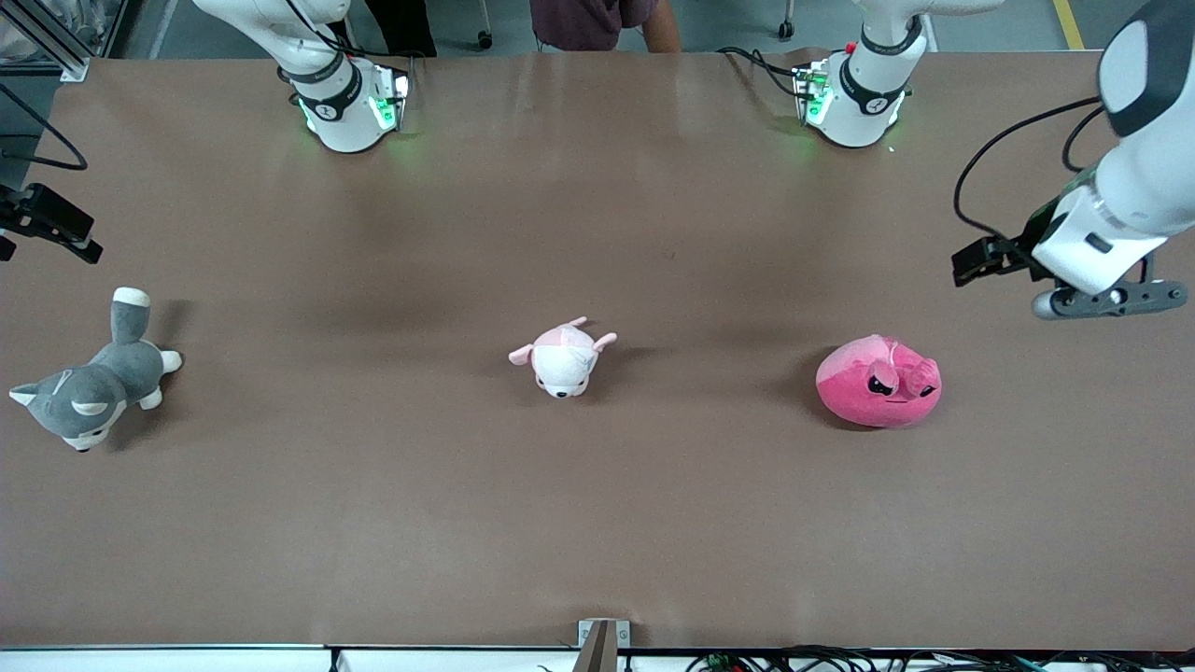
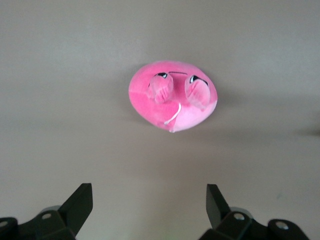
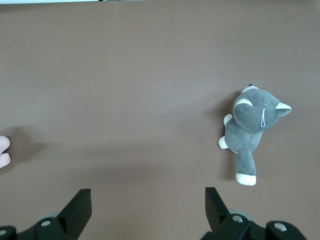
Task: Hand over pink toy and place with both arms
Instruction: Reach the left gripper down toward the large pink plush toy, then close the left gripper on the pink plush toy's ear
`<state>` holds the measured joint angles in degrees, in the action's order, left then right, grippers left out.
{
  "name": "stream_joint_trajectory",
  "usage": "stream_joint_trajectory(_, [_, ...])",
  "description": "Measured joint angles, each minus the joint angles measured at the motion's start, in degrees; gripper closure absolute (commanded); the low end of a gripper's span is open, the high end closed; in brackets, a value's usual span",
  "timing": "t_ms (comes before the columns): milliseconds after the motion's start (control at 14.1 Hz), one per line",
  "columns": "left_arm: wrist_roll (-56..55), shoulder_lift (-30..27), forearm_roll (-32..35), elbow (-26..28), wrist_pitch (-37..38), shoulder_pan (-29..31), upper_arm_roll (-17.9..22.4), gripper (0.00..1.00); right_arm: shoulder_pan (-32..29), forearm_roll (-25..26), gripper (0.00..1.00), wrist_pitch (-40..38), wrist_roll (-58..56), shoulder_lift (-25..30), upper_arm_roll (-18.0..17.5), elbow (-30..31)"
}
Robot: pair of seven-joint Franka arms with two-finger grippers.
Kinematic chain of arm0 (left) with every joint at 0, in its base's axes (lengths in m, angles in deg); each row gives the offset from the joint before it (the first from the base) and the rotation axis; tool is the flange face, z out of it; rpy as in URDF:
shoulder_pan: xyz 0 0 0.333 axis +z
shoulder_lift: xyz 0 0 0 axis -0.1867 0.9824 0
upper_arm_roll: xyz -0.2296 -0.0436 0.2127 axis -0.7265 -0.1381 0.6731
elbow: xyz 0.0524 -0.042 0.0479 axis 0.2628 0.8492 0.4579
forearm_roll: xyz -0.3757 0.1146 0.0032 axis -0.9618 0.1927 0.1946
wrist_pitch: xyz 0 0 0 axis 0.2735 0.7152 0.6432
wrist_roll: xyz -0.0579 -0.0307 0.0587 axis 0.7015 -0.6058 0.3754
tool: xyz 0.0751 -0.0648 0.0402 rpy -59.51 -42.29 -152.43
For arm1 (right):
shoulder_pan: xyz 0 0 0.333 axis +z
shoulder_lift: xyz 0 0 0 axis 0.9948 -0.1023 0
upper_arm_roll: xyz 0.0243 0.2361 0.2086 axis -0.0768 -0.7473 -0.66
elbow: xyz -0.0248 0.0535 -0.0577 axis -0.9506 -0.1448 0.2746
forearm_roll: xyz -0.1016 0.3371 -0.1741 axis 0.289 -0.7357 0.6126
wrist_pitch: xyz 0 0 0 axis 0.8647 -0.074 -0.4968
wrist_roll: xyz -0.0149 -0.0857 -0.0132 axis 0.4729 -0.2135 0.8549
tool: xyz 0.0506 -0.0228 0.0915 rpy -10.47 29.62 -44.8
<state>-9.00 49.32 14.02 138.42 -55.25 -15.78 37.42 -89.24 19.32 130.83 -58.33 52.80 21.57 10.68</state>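
The left gripper grabs the pink toy by one round ear (image 2: 161,89) next, leaving the pink toy's other ear (image 2: 198,92) free for the handover.
The pink toy (image 1: 878,383), a round hot-pink plush with black angry eyes, lies on the brown table (image 1: 597,523) toward the left arm's end. It also shows in the left wrist view (image 2: 172,95). My left gripper (image 1: 971,261) hangs in the air beside it, over the table at that end. It is open and empty (image 2: 150,200), with the toy ahead of its fingertips. My right gripper (image 1: 56,233) sits at the right arm's end, mostly out of the front view. It is open and empty (image 3: 148,200) above bare table.
A small pale pink-and-white plush animal (image 1: 563,357) lies mid-table. A grey-and-white husky plush (image 1: 93,387) lies at the right arm's end and also shows in the right wrist view (image 3: 250,132). The two arm bases (image 1: 350,103) (image 1: 854,98) stand along the table's back edge.
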Motion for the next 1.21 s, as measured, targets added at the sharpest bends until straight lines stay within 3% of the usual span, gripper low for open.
stream_joint_trajectory(355, [-0.8,1.5,0.0,8.8,-16.1,1.7,0.0,0.01,0.0,0.0,0.00,0.0,0.0,0.0,0.0,0.1])
stream_joint_trajectory(640, [-3.9,4.9,-1.8,9.3,-21.7,1.7,-0.1,0.03,0.0,0.0,0.00,0.0,0.0,0.0,0.0,0.1])
stream_joint_trajectory(1208, [-4.2,11.1,-2.1,9.3,-29.4,1.6,-0.2,0.24,0.0,0.0,0.00,-0.2,0.0,0.0,0.0,0.1])
